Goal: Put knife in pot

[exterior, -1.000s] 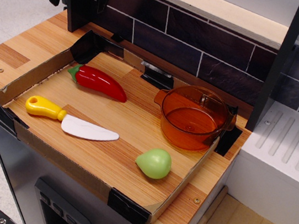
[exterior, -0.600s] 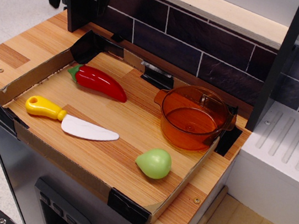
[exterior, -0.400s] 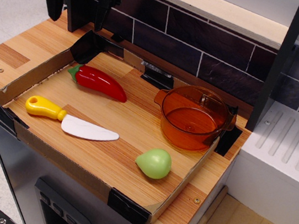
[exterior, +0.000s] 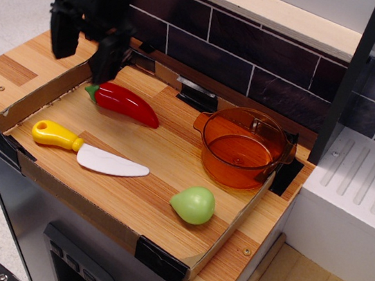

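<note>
The knife needs to go in the pot (exterior: 243, 148), so my gripper will next grab the knife by its yellow handle (exterior: 54, 134).
The knife (exterior: 88, 150) has a yellow handle and a white curved blade and lies flat at the front left of the wooden tray (exterior: 139, 196). The translucent orange pot (exterior: 243, 148) stands empty at the tray's back right. My black gripper (exterior: 85, 49) hangs open above the tray's back-left corner, its fingers (exterior: 109, 60) spread apart and holding nothing. It is well above and behind the knife, and just left of the red pepper's stem end.
A red pepper (exterior: 124, 102) lies at the tray's back left, just below my gripper. A green fruit (exterior: 193, 205) sits near the front right. A low cardboard rim (exterior: 40, 95) with black corner clips borders the tray. A dark tiled wall stands behind.
My gripper has come down and forward from the top left corner toward the tray's back-left corner. Nothing on the tray has moved.
</note>
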`<state>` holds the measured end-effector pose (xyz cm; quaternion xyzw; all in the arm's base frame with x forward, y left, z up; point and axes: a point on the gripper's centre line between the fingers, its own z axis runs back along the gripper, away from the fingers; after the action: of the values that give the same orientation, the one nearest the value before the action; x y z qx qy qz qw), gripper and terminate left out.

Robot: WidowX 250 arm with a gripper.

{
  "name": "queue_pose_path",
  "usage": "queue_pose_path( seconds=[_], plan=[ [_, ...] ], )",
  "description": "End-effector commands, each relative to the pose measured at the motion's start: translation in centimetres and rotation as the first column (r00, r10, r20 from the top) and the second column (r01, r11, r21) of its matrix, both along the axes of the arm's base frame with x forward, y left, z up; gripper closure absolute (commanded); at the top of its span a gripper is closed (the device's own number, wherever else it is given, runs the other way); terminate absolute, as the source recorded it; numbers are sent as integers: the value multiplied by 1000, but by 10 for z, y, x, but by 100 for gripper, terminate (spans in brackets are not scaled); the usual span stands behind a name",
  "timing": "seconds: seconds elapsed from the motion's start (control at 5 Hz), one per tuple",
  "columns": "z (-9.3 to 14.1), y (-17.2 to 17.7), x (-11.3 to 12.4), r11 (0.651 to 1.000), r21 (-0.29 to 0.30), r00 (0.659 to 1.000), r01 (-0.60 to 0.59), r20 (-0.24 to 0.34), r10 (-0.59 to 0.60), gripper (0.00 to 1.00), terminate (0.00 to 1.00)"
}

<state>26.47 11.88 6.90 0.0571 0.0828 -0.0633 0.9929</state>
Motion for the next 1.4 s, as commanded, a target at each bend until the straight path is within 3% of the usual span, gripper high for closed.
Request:
queue_pose_path(
  seconds=[0.0, 0.2, 0.4, 0.8, 1.2],
  plan=[
    [-2, 17, -28, 887, -5, 886, 461, -42, -461, 0, 0],
    [-11, 26, -37, 746, -27, 741, 665, -99, -665, 0, 0],
    [-18, 28, -36, 653, 16, 653, 758, -45, -756, 0, 0],
    [-25, 27, -34, 661, -1, 661, 750, -10, -750, 0, 0],
    [-47, 24, -30, 672, -12, 671, 740, -54, -740, 0, 0]
  ],
)
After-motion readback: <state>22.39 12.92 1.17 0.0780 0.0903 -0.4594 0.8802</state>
